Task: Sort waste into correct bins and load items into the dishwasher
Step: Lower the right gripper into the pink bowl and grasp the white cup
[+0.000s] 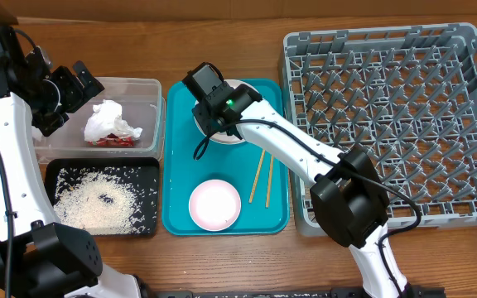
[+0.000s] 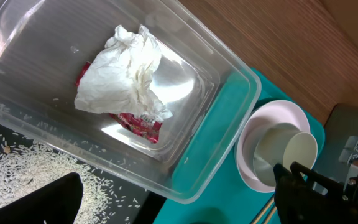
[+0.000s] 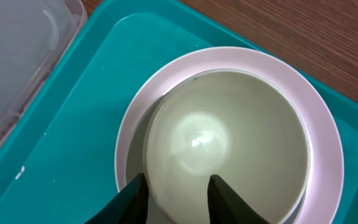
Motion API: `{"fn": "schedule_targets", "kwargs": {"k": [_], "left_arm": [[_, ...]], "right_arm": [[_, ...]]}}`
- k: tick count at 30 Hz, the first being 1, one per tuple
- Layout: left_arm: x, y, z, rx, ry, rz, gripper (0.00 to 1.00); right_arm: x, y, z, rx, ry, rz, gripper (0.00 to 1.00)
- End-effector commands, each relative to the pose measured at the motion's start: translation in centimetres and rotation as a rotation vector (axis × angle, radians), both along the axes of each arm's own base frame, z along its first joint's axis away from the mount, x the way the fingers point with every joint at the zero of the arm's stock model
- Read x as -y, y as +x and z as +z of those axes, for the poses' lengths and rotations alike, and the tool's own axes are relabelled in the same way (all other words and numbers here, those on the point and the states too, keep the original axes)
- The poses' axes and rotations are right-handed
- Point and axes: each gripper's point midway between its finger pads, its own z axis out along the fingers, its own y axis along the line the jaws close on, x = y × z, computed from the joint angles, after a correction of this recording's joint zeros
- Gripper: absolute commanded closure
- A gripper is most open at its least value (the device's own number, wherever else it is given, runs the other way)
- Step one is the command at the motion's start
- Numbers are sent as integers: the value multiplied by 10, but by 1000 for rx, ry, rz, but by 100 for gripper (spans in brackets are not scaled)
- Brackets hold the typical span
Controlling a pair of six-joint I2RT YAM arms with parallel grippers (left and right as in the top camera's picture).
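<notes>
The white cup (image 3: 229, 143) has to go tipped into the dish rack, so the robot's right gripper needs to grab it by its near rim (image 3: 157, 198) next.
A white cup (image 3: 229, 143) stands inside a pinkish-white dish (image 3: 328, 155) at the far end of the teal tray (image 1: 180, 215). My right gripper (image 3: 178, 180) is open astride the cup's near rim. One finger (image 3: 135, 196) is outside the wall and the other is inside, apart from it. A round white plate (image 1: 214, 204) and wooden chopsticks (image 1: 261, 175) also lie on the teal tray. The clear tub (image 1: 147, 87) holds a crumpled napkin (image 2: 126, 68) over a red packet (image 2: 138, 124). My left gripper (image 1: 89, 77) hovers open above the tub's left end, holding nothing.
A black tray (image 1: 56, 170) scattered with rice grains (image 1: 98, 203) sits in front of the clear tub. The grey dish rack (image 1: 296, 50) with upright pegs fills the right side. The right arm reaches across the teal tray from the front right.
</notes>
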Motion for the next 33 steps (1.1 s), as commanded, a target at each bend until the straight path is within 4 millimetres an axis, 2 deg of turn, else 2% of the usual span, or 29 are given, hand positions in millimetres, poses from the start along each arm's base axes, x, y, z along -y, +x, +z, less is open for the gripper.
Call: {"fn": "schedule_targets", "kwargs": {"k": [1, 8, 20, 26, 33], "left_arm": [[-1, 1, 11, 27, 12, 9, 0], [-1, 1, 11, 27, 12, 9, 0], [-1, 1, 11, 27, 12, 9, 0], [-1, 1, 11, 27, 12, 9, 0], [-1, 1, 11, 27, 12, 9, 0]], "right_arm": [[5, 0, -5, 6, -36, 7, 67], [3, 2, -1, 15, -28, 7, 66], [-23, 5, 13, 24, 94, 59, 48], [-28, 11, 16, 51, 120, 61, 50], [-27, 10, 0, 26, 99, 59, 58]]}}
